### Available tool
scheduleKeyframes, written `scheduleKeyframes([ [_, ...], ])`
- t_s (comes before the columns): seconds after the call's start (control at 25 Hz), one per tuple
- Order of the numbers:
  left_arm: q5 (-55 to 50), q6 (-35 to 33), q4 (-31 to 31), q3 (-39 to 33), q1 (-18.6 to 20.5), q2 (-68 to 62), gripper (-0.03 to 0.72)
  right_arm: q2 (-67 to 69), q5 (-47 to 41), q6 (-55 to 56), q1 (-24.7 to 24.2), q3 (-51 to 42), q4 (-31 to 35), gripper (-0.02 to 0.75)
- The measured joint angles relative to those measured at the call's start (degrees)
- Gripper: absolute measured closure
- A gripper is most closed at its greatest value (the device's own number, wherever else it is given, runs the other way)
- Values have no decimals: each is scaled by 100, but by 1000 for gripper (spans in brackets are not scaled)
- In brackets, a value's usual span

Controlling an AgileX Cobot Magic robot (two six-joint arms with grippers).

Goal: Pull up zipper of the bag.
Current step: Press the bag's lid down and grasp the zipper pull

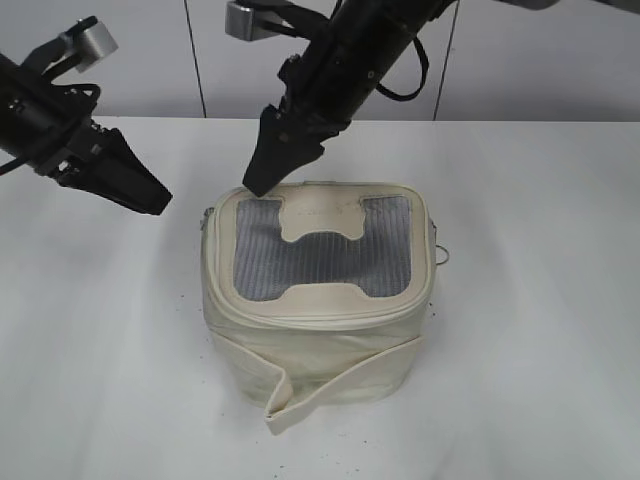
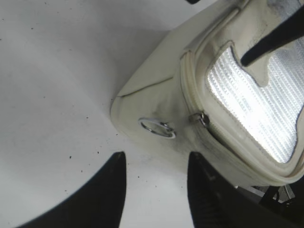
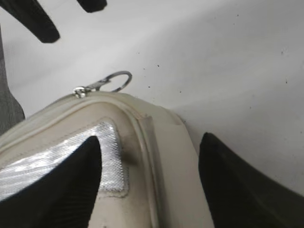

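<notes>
My right gripper will grab the bag by the thin rim at its corner [image 1: 250, 191] [image 3: 147, 135] next, because the top of the bag spreads much wider than my fingers.
The cream bag [image 1: 320, 350] with its grey H-shaped panel [image 1: 325, 255] stands upright mid-table. The zipper track [image 1: 320, 318] runs round its top rim. In the left wrist view a silver slider [image 2: 199, 118] sits at the bag's [image 2: 152, 99] near corner, with a ring pull [image 2: 156, 127] lying against the side. The right wrist view shows a slider with ring pull [image 3: 116, 80] at the rim. My left gripper [image 1: 150, 195] [image 2: 156, 159] is open and empty over the table, just left of the bag. My right gripper [image 1: 260, 182] [image 3: 151, 140] is open, straddling the bag's back-left corner.
The white table [image 1: 100, 350] spreads on all sides of the bag. A loose cream strap band [image 1: 300, 400] hangs across the bag's lower front. A second ring pull [image 1: 443, 255] sticks out at the bag's right side. A white panelled wall stands behind the table.
</notes>
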State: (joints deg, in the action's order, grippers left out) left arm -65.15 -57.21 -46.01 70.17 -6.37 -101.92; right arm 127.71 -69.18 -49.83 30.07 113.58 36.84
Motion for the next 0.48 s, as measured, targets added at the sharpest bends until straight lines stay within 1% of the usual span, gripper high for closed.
scheduleKeyframes([
  [0.2,12,-61,-15,5,-25,0,356,219,-6,0,0,0,-157,238],
  [0.28,30,-129,-15,2,-77,0,356,219,-6,0,0,13,-235,257],
  [0.36,121,-249,-7,2,-184,0,356,224,-11,0,0,19,-278,307],
  [0.44,300,-275,135,9,-324,0,356,237,-30,0,0,30,-284,390],
  [0.48,408,-286,223,9,-378,0,356,242,-45,0,0,30,-272,448],
])
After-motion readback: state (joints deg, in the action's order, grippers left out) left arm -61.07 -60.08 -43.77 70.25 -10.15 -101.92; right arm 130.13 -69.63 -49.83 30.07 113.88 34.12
